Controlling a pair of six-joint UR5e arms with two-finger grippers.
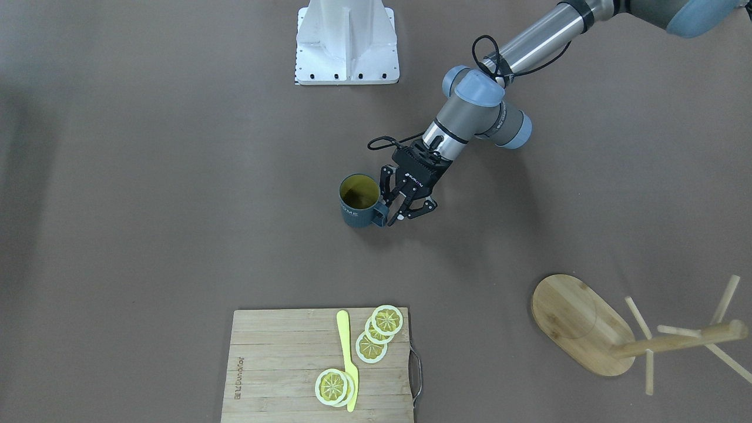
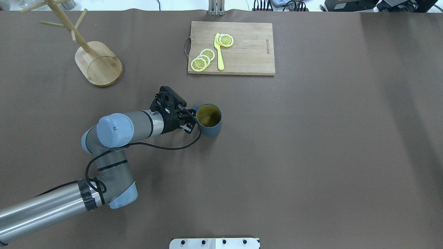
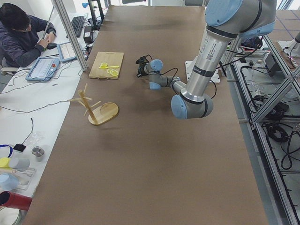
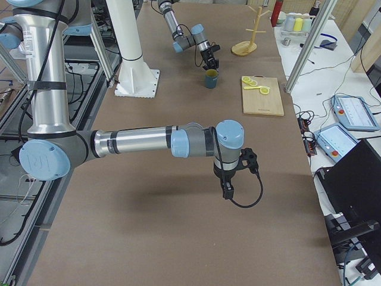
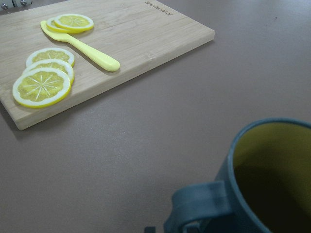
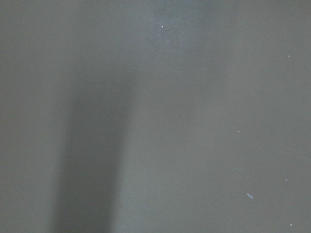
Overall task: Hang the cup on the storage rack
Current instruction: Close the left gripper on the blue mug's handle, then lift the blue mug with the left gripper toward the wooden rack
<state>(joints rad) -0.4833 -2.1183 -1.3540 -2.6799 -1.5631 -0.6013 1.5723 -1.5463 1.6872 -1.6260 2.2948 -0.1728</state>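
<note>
The dark teal cup needs to hang on the bamboo storage rack [image 1: 655,345], so my left gripper needs to grab the cup by its handle [image 1: 380,212] next.
The dark teal cup [image 1: 358,207] with a yellow inside stands upright on the brown table near the middle, and it also shows in the overhead view [image 2: 209,121]. Its handle [image 5: 197,208] points toward my left arm. My left gripper [image 1: 392,210] is low at the handle, closing, with a finger on each side of it. A gap shows beside the handle in the left wrist view. The bamboo storage rack [image 2: 98,64] stands upright and empty at the far left. My right gripper [image 4: 229,189] hangs over bare table and shows only in the exterior right view. I cannot tell whether it is open or shut.
A wooden cutting board [image 2: 249,52] with lemon slices [image 2: 202,59] and a yellow knife [image 2: 219,52] lies at the table's far edge, beyond the cup. The robot's white base plate [image 1: 346,64] sits at the near edge. An operator [image 3: 21,35] sits beside the table.
</note>
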